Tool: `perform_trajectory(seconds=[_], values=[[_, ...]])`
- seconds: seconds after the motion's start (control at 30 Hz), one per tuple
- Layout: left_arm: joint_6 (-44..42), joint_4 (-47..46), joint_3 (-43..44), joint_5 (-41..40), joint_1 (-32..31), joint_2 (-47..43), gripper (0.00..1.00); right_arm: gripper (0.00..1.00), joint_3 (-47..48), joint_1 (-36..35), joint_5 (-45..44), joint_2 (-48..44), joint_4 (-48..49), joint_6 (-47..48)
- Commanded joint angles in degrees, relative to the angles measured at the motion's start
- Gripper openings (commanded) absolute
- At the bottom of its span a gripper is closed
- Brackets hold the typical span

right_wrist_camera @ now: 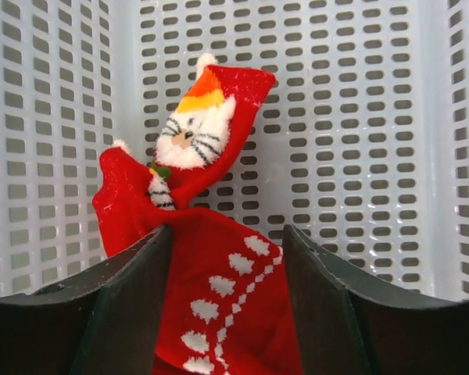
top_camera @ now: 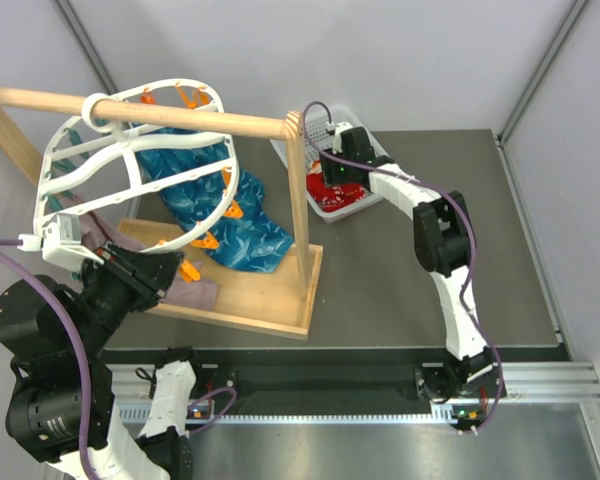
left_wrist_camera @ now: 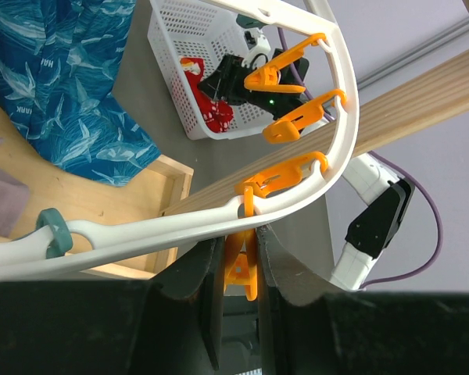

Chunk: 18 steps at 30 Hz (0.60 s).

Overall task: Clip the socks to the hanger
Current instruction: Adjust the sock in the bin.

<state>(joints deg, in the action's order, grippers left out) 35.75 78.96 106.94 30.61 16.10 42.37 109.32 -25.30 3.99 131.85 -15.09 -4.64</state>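
My right gripper pinches the red sock across its plain red part [top_camera: 329, 187] [right_wrist_camera: 228, 263] next, just beside the white pattern, to leave the sock's plain red end free for the orange clip.
The white oval hanger [top_camera: 55, 160] hangs by its hook on the wooden rail, with orange clips round its rim [left_wrist_camera: 328, 168]. My left gripper [left_wrist_camera: 238, 250] is at the rim's lower edge, shut on one orange clip [left_wrist_camera: 241, 269]. The red socks [right_wrist_camera: 219, 305] with white patterning lie bunched in the white mesh basket [right_wrist_camera: 359, 117]. My right gripper [right_wrist_camera: 228, 242] is down in the basket, open, its fingers apart either side of the socks; a gap shows at the right finger. From above, the socks [top_camera: 325, 188] show red beside the right gripper [top_camera: 332, 180].
Teal-blue patterned cloths [top_camera: 205, 190] hang from the hanger over the wooden stand's base [top_camera: 270, 300]. A mauve-grey cloth [top_camera: 195, 295] lies on that base. The stand's upright post [top_camera: 298, 190] is between hanger and basket [top_camera: 365, 205].
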Motion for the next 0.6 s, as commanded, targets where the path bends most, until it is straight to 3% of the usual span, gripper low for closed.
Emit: perform_trajectory(seconds=[0.0, 0.17, 0.27, 0.43, 0.57], values=[[-0.6, 0.5, -0.4, -0.4, 0.0, -0.3, 0.0, 0.59, -1.8, 0.3, 2.0, -3.6, 3.4, 0.1], [-0.4, 0.4, -0.1, -0.1, 0.0, -0.1, 0.0, 0.74, -7.4, -0.3, 1.7, -8.2, 5.9, 0.3], [-0.5, 0.5, -0.1, -0.2, 0.0, -0.1, 0.0, 0.74, -10.4, -0.2, 0.3, -11.1, 7.6, 0.5], [-0.4, 0.5, -0.3, -0.2, 0.0, -0.3, 0.0, 0.71, -12.9, -0.6, 0.2, -14.3, 9.3, 1.2], [-0.5, 0.6, -0.4, -0.1, 0.0, -0.4, 0.0, 0.57, -12.2, -1.1, 2.4, -14.5, 9.8, 1.2]])
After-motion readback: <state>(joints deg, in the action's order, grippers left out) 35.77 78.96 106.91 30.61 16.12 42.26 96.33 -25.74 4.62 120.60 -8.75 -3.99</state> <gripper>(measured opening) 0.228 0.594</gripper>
